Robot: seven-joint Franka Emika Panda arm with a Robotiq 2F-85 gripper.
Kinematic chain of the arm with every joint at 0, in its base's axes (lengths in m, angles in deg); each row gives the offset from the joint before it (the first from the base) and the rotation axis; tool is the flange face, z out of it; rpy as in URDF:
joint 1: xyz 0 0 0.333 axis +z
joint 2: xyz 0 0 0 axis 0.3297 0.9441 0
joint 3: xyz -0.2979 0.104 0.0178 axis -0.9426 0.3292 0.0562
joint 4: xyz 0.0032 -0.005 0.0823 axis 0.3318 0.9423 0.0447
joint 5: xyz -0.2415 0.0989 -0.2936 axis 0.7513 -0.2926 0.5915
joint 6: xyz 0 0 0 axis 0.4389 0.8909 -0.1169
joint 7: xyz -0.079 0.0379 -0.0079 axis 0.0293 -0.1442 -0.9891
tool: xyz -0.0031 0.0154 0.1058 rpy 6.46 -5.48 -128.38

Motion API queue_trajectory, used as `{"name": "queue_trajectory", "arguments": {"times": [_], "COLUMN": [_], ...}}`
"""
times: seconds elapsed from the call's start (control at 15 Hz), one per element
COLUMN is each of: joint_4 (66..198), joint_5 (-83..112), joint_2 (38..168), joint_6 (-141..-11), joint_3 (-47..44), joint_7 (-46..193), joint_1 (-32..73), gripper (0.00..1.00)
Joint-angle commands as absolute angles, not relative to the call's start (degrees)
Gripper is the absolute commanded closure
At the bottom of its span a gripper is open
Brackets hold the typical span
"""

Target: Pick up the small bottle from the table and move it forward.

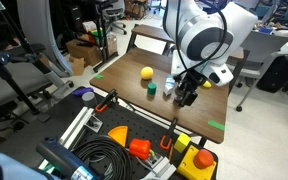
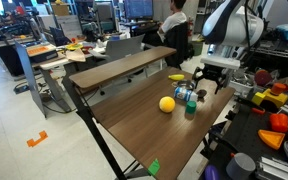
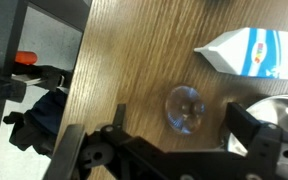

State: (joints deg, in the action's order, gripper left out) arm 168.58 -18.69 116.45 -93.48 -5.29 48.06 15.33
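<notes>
I need to lower my gripper before I close on the small round object with a knob. The object is between my fingertips, but my fingertips are still a little too high in an exterior view.
The small round object with a knob shows from above in the wrist view as a translucent round shape standing on the dark wooden table (image 3: 134,60). My gripper (image 3: 182,120) is open, with one finger on each side of the round object with a knob and a gap to both. In both exterior views the gripper (image 1: 187,95) (image 2: 206,85) hangs low over the table (image 1: 124,78) (image 2: 134,125) near its edge. A whitish object (image 2: 183,97) (image 1: 170,90) stands just beside it.
A yellow ball (image 1: 146,72) (image 2: 166,103) and a short dark green object (image 1: 152,88) (image 2: 191,108) stand close to the round object with a knob. A white carton (image 3: 249,50) and a shiny metal thing (image 3: 284,105) lie near the gripper. A cart with cables and tools (image 1: 124,140) stands at the table's end.
</notes>
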Motion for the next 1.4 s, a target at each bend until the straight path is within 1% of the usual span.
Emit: {"name": "queue_trajectory", "arguments": {"times": [0.0, 0.47, 1.0, 1.07, 1.13, 1.27, 1.33], "joint_4": [166.99, 165.43, 165.24, 165.19, 165.17, 165.14, 165.17], "joint_5": [-17.54, -15.55, -9.18, -8.56, -8.13, -7.66, -7.6], "joint_2": [118.46, 120.72, 121.0, 121.02, 120.99, 120.97, 120.92], "joint_6": [-96.27, -96.94, -97.64, -97.27, -96.97, -96.79, -96.71], "joint_3": [-4.6, -5.76, -9.26, -9.44, -9.42, -9.18, -9.05], "joint_7": [46.43, 43.94, 38.45, 37.97, 37.66, 37.12, 36.98], "joint_1": [16.33, 18.55, 21.44, 21.62, 21.61, 21.42, 21.33], "gripper": [0.0, 0.0, 0.0, 0.25, 0.28, 0.42, 0.51]}}
